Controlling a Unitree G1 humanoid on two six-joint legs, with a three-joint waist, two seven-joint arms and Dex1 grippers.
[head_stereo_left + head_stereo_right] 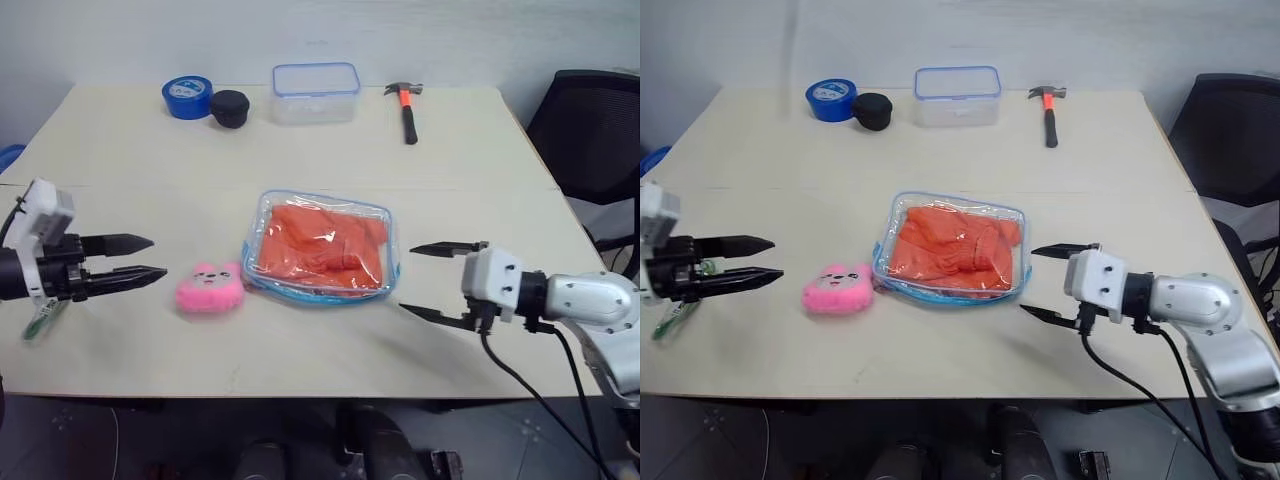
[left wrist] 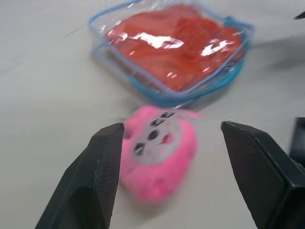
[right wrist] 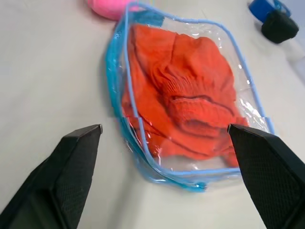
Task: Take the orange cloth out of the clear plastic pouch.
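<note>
Next, my left gripper grips the clear pouch by its blue zippered edge to open the pouch and free the orange cloth.
The clear plastic pouch with light-blue edging lies flat at the middle of the table, and the orange cloth is crumpled inside it. My left gripper hovers open at the left, pointing toward the pink plush toy that lies just left of the pouch. On the other side my right gripper is held open, its fingers aimed at the pouch's right edge and apart from it. The right wrist view has the pouch and cloth between wide-spread fingers. Neither gripper holds anything.
Along the far edge of the table stand a blue tape roll, a black round object, a rigid clear box with a blue rim and an orange-handled hammer. A black chair is beyond the table's right side.
</note>
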